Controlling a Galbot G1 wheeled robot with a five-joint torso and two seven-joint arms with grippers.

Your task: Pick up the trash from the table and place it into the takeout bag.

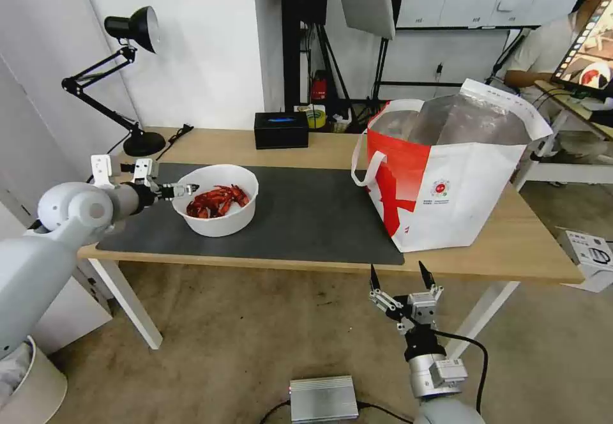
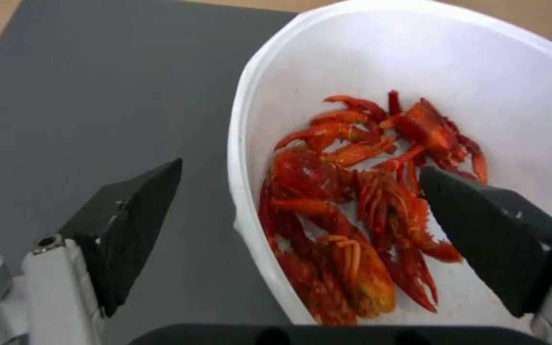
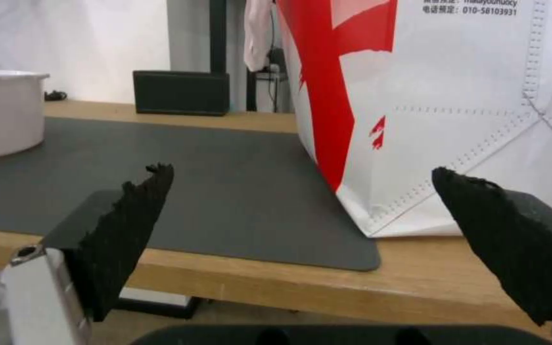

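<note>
The white round bowl (image 1: 220, 225) is far wider than my open fingers, so my left gripper should pick up the bowl by its thin rim (image 1: 173, 197) next.
The trash in view is a white round bowl (image 1: 220, 225) of red crayfish shells (image 1: 216, 200), standing on the left part of the dark grey mat (image 1: 306, 213) on the table (image 1: 523, 245). My left gripper (image 1: 187, 189) is open at the bowl's left rim. In the left wrist view, one finger (image 2: 129, 215) hangs outside over the mat and the other finger (image 2: 487, 225) is inside above the shells (image 2: 340, 201). The takeout bag (image 1: 447, 181) stands open at the table's right. My right gripper (image 1: 398, 269) is open, just in front of the table's front edge and facing the bag (image 3: 455, 120).
A black box (image 1: 281, 129) sits at the table's back edge, with a yellow tape roll (image 1: 315, 117) behind it. A black desk lamp (image 1: 131, 79) stands at the back left corner. On the floor are a silver box (image 1: 323, 398) and a white bin (image 1: 32, 386).
</note>
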